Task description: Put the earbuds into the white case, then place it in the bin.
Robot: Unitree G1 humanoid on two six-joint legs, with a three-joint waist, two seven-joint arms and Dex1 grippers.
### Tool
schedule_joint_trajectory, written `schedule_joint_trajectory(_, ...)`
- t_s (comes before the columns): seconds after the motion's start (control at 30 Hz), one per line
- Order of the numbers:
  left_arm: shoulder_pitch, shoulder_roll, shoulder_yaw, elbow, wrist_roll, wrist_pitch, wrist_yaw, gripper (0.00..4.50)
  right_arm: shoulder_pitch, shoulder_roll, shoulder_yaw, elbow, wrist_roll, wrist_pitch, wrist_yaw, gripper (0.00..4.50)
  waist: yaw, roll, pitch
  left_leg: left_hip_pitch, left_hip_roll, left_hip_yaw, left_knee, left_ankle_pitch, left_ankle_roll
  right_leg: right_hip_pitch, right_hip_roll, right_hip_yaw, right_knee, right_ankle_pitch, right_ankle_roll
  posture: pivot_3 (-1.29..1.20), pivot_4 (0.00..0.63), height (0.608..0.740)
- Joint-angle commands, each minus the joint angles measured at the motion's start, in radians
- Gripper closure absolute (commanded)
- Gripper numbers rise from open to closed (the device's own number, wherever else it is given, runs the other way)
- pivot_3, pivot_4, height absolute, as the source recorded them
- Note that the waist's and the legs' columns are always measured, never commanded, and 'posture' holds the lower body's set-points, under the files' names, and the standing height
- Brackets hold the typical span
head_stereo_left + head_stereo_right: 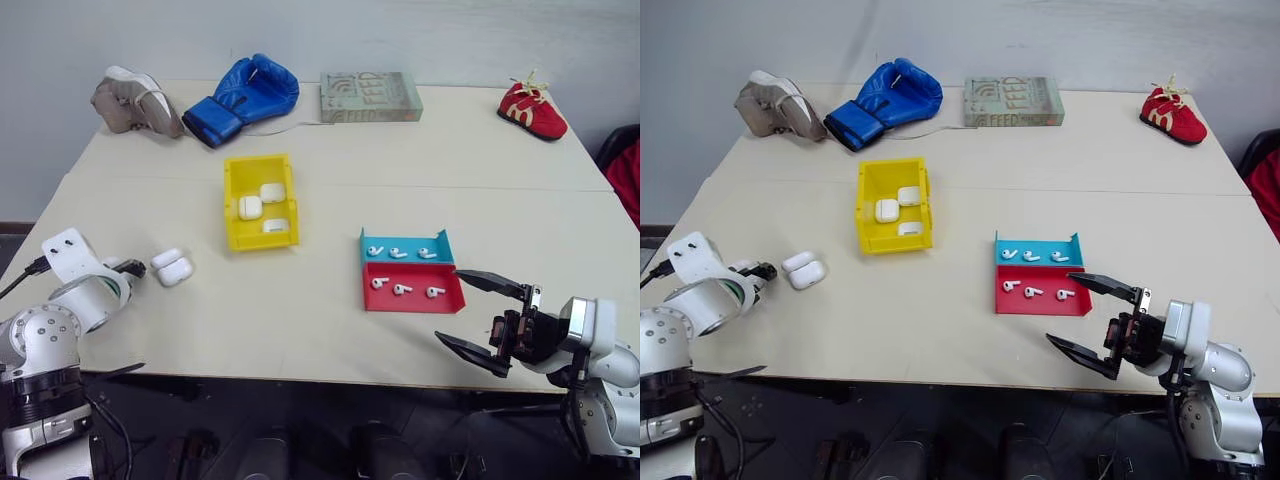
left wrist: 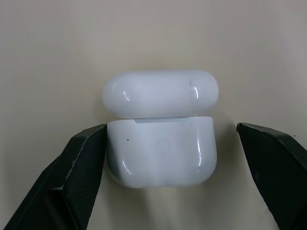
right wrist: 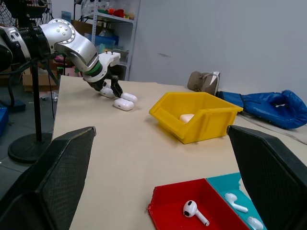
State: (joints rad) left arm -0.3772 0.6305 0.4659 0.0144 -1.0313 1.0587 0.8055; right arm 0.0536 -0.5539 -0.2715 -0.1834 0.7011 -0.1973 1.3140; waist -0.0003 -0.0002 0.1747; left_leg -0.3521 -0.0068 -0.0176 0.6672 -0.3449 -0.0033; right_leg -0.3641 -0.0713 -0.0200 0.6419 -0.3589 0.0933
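Observation:
My left gripper closes next, since my fingers are on either side of the white case body [image 2: 161,151] and closing now would catch it.
The white case [image 1: 172,267] lies at the table's left with its lid flipped open. My left gripper [image 1: 135,268] sits right beside it, open. In the left wrist view its fingers [image 2: 76,177] flank the case [image 2: 160,153], one on each side, and the left one is close against it. Several earbuds [image 1: 403,289] lie in the red and teal trays to the right of centre. My right gripper [image 1: 451,305] hovers open just in front of the red tray, holding nothing. The yellow bin [image 1: 230,200] stands mid-table with three white cases [image 1: 250,207] inside.
The red tray [image 1: 447,300] and teal tray [image 1: 442,243] sit side by side. Along the far edge lie a beige shoe [image 1: 135,100], a blue boxing glove [image 1: 245,97], a grey-green book [image 1: 370,97] and a red shoe [image 1: 533,110].

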Motion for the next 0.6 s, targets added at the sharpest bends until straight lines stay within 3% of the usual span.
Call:
schedule_joint_trajectory(0.03,-0.011,-0.015,0.03,0.002,0.044,0.044,-0.018,0.04,0.005,-0.005,-0.018,-0.039,0.001,-0.015,-0.012,0.0,0.0,0.0,0.0,0.0,0.0,0.0,0.0,0.0,0.0,0.0,0.0,0.0,0.0,0.0,0.0,0.0,0.15,0.74)
schedule_joint_trajectory(0.5,-0.028,-0.15,0.112,-0.08,0.205,0.151,-0.043,0.04,-0.006,0.007,-0.004,-0.018,-0.02,-0.035,-0.023,0.0,0.0,0.0,0.0,0.0,0.0,0.001,0.0,0.0,0.0,-0.002,0.0,0.001,0.002,0.0,0.0,0.0,0.15,0.74)
schedule_joint_trajectory(0.6,-0.044,-0.157,0.117,-0.072,0.256,0.139,-0.076,0.64,-0.008,0.009,-0.002,-0.016,-0.024,-0.035,-0.026,0.0,0.002,0.0,0.0,0.0,0.0,0.001,0.0,0.0,-0.001,-0.002,0.0,0.001,0.002,0.0,0.0,0.0,0.15,0.74)
